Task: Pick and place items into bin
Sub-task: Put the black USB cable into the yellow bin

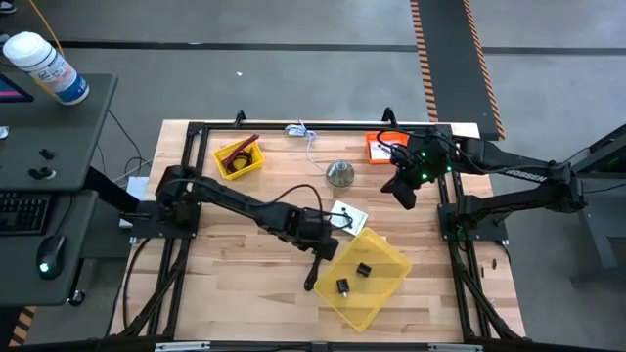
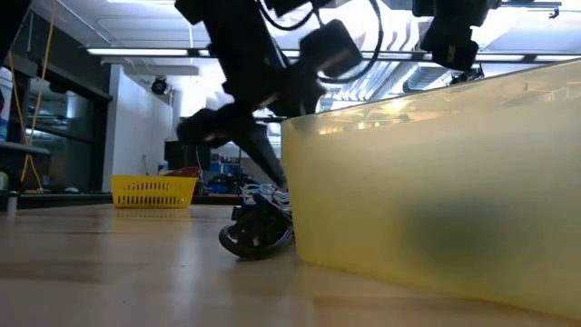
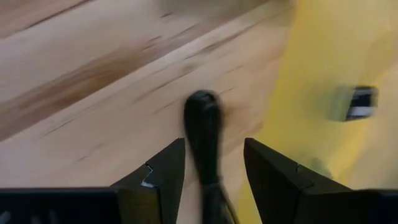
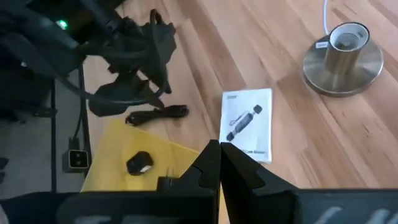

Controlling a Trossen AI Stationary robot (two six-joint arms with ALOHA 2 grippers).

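Observation:
The left gripper's fingers are above the coil's looped end [image 3: 203,111], so they would miss the coil if they closed now. The left gripper should go lower first and then close on the coil.
A black cable coil [image 1: 311,274] lies on the table against the far-left side of the big yellow bin [image 1: 381,293], resting on its loops in the low view [image 2: 259,234]. My left gripper [image 1: 319,238] hangs over it, open. Its fingers stand on either side of the cable [image 3: 202,124] with a gap on each side. Two tiny black cubes [image 1: 363,269] [image 1: 343,286] lie in the bin. A white card [image 1: 349,217] lies flat by the bin's far corner. A maroon stick [image 1: 241,149] lies in a small yellow tray. My right gripper [image 4: 219,158] is shut and empty, raised near the far right.
A silver metal lamp socket on a round base [image 1: 339,174] stands behind the card, with a thin white-blue cord [image 1: 305,133] at the far edge. The small yellow tray [image 1: 239,160] is at the far left and an orange box [image 1: 381,146] at the far right. Bare wood lies to the near left.

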